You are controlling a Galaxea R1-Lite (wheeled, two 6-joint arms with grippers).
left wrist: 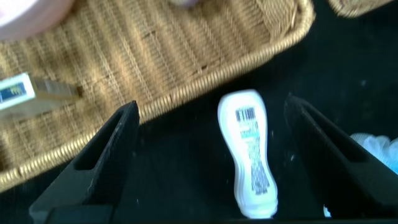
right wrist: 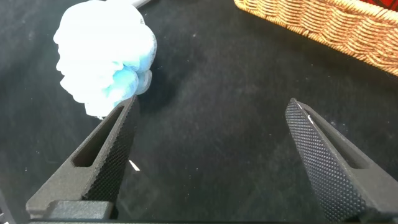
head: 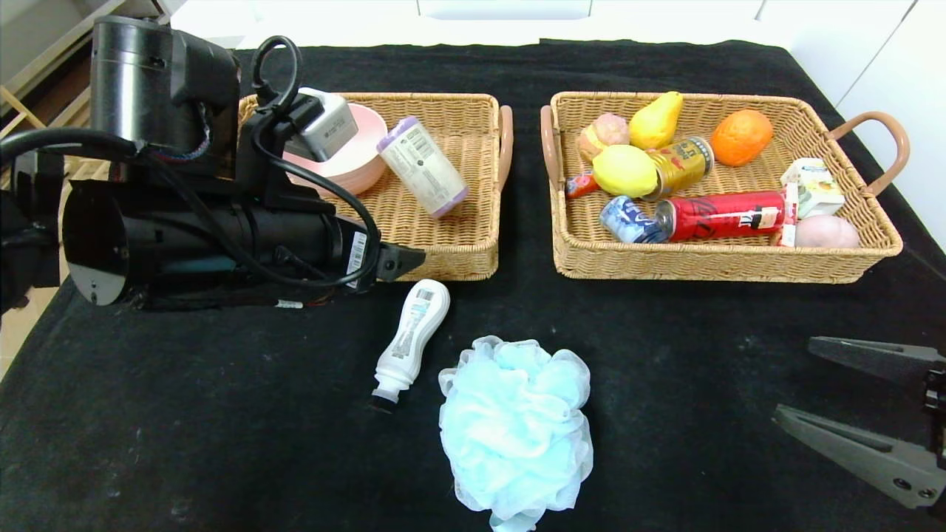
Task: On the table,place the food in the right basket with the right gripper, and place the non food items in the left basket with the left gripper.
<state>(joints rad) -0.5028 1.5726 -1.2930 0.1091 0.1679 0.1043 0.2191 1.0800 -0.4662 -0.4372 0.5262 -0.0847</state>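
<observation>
I need to put this non-food item in the left basket (head: 458,260), so I will next take hold of the white bottle by its narrow middle (head: 409,340) with my left gripper.
A white bottle (head: 412,331) lies on the black table just in front of the left basket (head: 458,260). A pale blue bath pouf (head: 515,428) lies to its right. My left gripper (head: 405,261) hangs by the basket's near right corner, close to the bottle's broad end. In the left wrist view the gripper (left wrist: 210,106) is open, and the bottle (left wrist: 250,152) lies between its fingers, untouched. My right gripper (head: 794,380) is open and empty at the near right. In the right wrist view the right gripper (right wrist: 211,106) is over bare cloth beside the pouf (right wrist: 102,50).
The left basket holds a pink bowl (head: 358,159) and a white cylinder with purple ends (head: 423,167). The right basket (head: 702,267) holds several foods: a pear (head: 656,120), an orange (head: 741,137), a lemon (head: 624,170), a red can (head: 728,214).
</observation>
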